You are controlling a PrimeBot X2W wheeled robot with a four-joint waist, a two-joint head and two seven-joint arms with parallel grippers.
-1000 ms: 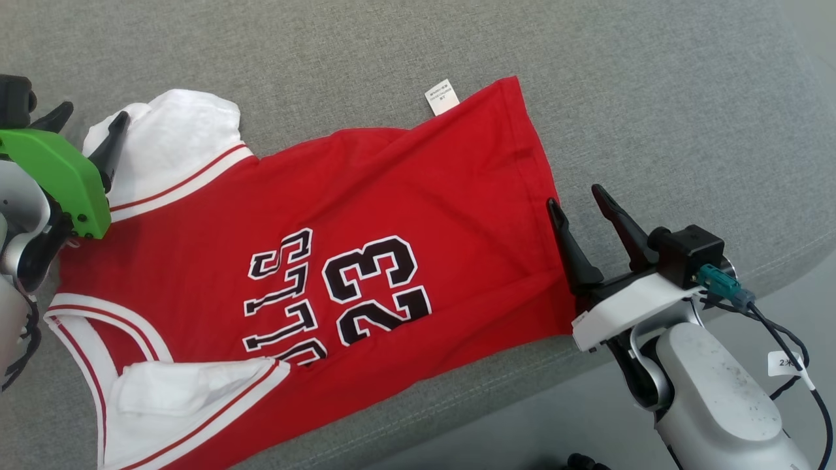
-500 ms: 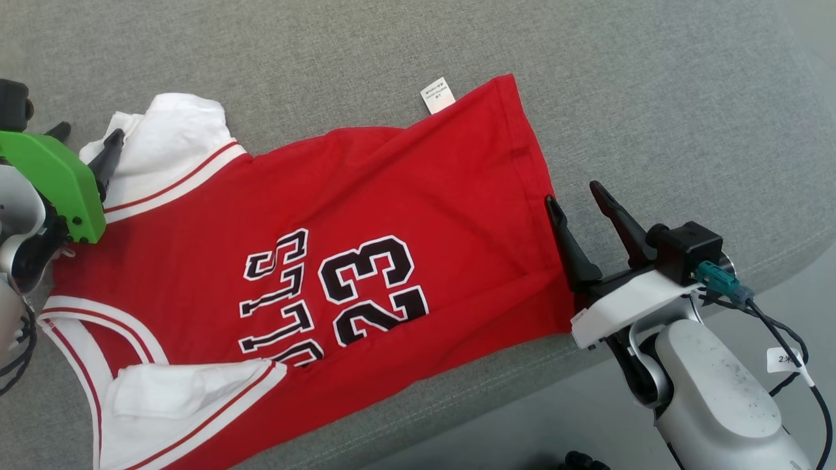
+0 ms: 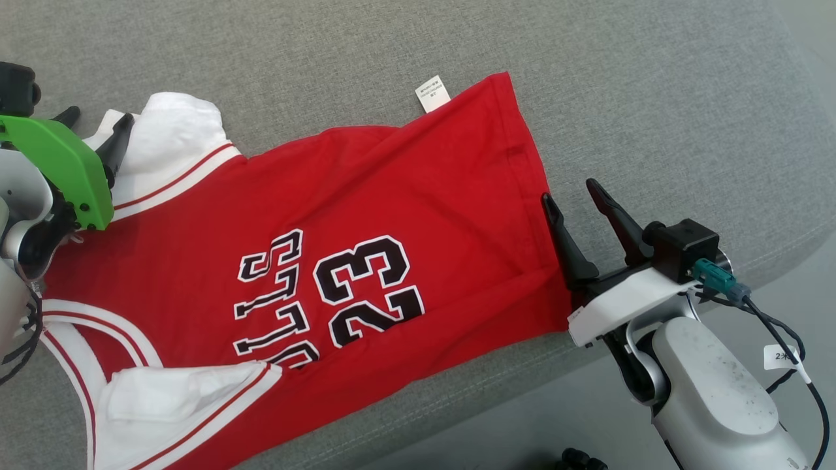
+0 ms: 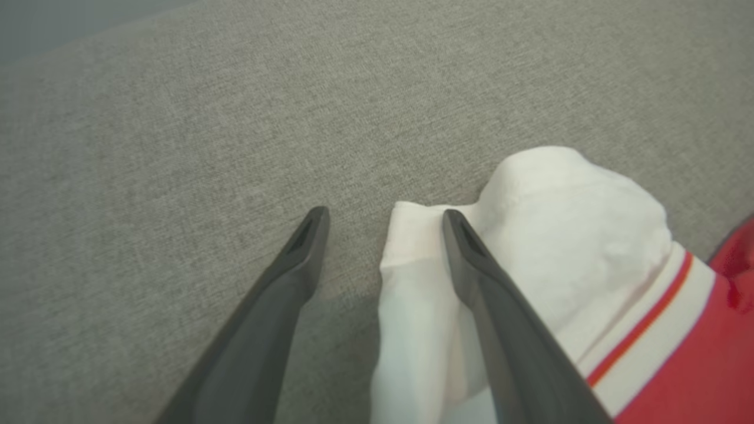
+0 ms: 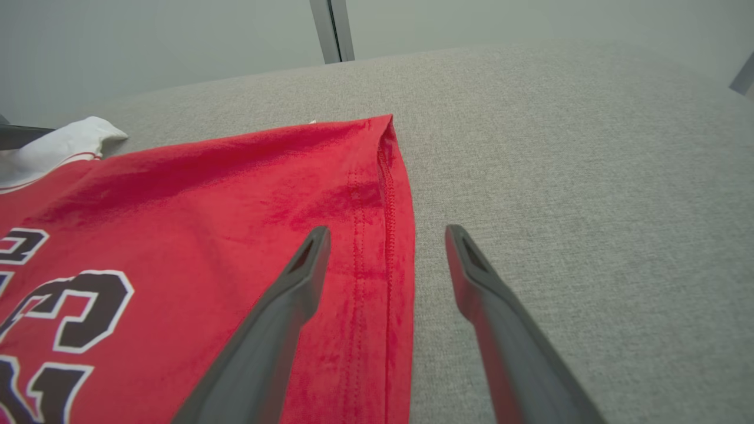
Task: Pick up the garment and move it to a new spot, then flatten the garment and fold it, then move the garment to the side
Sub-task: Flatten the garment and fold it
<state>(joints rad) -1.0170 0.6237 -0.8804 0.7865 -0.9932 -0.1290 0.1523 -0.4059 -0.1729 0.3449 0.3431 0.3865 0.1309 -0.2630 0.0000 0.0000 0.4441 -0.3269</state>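
My left gripper should reach the jersey and grab it by its white shoulder edge (image 4: pixel 417 233), which is free because the jersey is spread out on the cushion.
The garment (image 3: pixel 366 196) is a red jersey with white sleeves and the number 23. It lies spread on a grey cushion (image 3: pixel 653 98). My left gripper (image 3: pixel 98 117) is open at the upper left. In the left wrist view its fingers (image 4: pixel 384 215) straddle the edge of the far white sleeve (image 4: pixel 565 206), with one finger over the cloth and the other over bare cushion. My right gripper (image 3: pixel 568 191) is open at the jersey's hem. In the right wrist view the right gripper (image 5: pixel 387 231) has one finger above the red hem (image 5: pixel 206 194) and the other above the cushion.
A white care label (image 3: pixel 432 93) sticks out at the hem's far corner. The cushion's front seam (image 3: pixel 496 385) runs diagonally at the lower right, with grey floor (image 3: pixel 522 431) beyond it. Behind the cushion, a grey post (image 5: pixel 333 29) rises against a wall.
The whole picture has drifted slightly left and up, so the camera moved. The left gripper dipped a little by the sleeve and came back. Both grippers stay open.
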